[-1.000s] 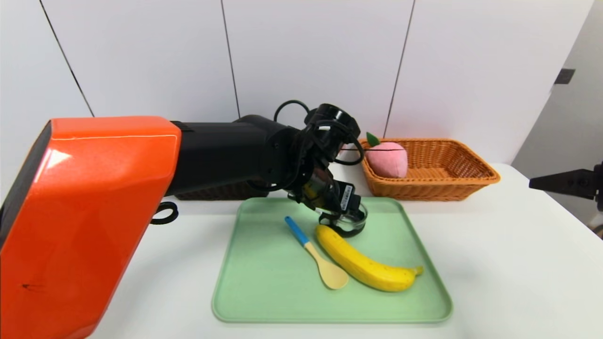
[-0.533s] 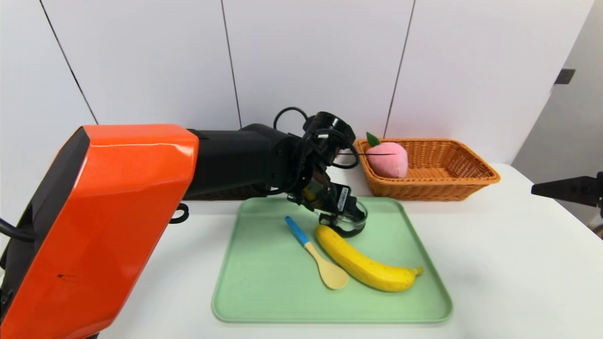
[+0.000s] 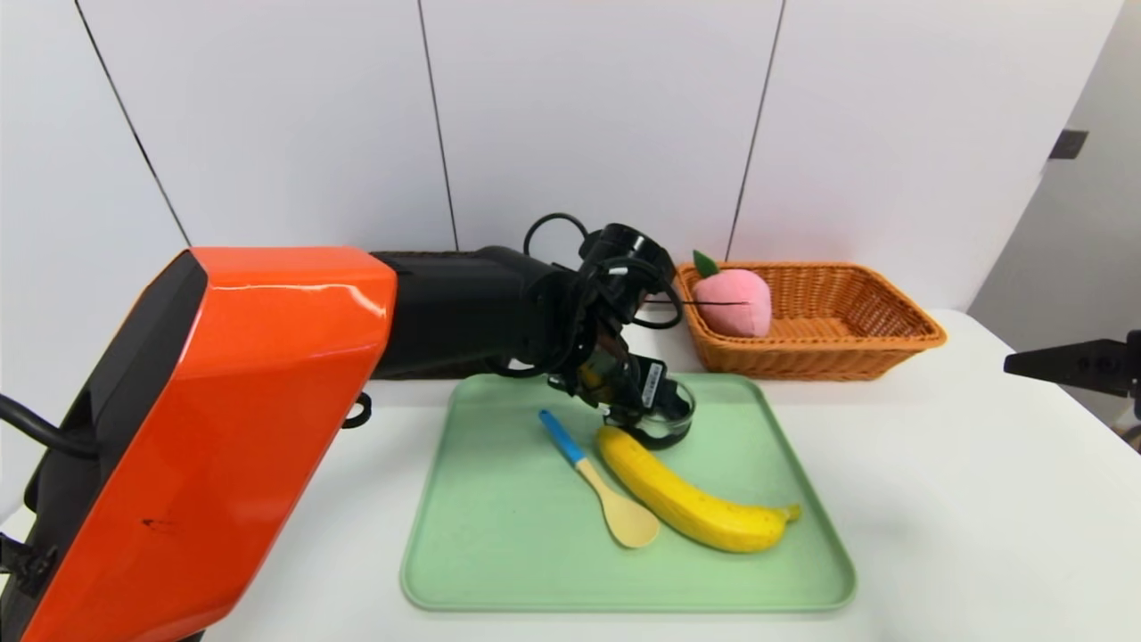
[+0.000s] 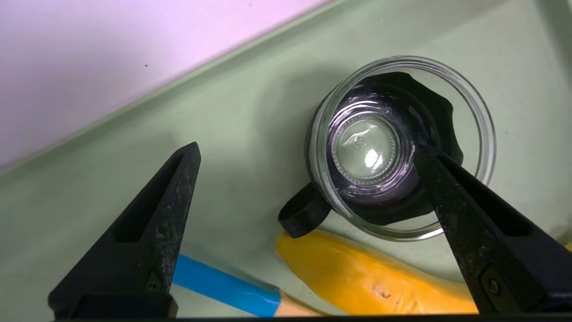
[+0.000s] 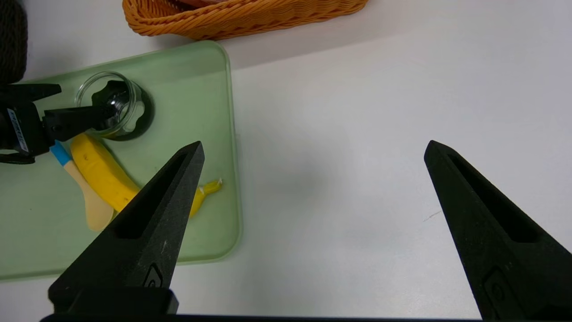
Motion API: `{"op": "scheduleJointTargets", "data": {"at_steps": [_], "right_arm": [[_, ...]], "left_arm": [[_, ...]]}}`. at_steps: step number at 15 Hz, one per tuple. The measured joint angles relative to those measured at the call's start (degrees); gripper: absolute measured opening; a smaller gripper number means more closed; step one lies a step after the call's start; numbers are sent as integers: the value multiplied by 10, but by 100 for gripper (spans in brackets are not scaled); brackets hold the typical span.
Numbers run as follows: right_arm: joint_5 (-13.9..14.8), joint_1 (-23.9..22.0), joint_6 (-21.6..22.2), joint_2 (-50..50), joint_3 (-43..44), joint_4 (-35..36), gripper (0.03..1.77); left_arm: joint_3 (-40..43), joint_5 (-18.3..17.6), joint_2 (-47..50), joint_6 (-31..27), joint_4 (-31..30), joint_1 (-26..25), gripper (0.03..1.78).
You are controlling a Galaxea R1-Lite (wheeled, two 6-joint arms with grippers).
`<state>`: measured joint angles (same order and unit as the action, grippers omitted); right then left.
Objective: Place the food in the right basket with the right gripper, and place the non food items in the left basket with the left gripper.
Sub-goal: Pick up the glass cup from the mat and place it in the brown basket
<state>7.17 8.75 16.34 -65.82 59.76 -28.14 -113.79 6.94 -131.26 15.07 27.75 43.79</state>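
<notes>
Next, my left gripper grabs the cup by its thin glass rim (image 4: 325,196), because the cup's round opening is open and wide.
The clear glass cup (image 3: 667,415) (image 4: 402,147) with a black handle stands at the back of the green tray (image 3: 499,553). My left gripper (image 3: 644,403) (image 4: 307,149) is open over it, one finger tip inside the cup's rim, the other well off to the side above the tray. Beside the cup lie the yellow banana (image 3: 686,499) (image 4: 371,277) and the blue-handled spoon (image 3: 593,477) (image 4: 219,286). The pink peach (image 3: 733,301) sits in the orange right basket (image 3: 838,334). At the table's right edge my right gripper (image 3: 1016,361) (image 5: 313,145) hangs open and empty.
The dark left basket (image 5: 11,40) is mostly hidden behind my left arm in the head view. White tabletop (image 5: 357,156) lies between the tray and the right gripper. A white panelled wall stands behind the baskets.
My left arm has reached further in and sunk a little, with its gripper staying open at the cup. The right gripper has barely moved.
</notes>
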Motion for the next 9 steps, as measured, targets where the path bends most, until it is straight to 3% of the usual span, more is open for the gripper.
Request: {"op": "scheduleJointTargets", "data": {"at_steps": [4,9], "right_arm": [[0,2,0,0,0,0,170],[0,3,0,0,0,0,170]], "left_arm": [[0,0,-4,0,-4,0,169],[0,0,-7,0,-20,0,99]]}}
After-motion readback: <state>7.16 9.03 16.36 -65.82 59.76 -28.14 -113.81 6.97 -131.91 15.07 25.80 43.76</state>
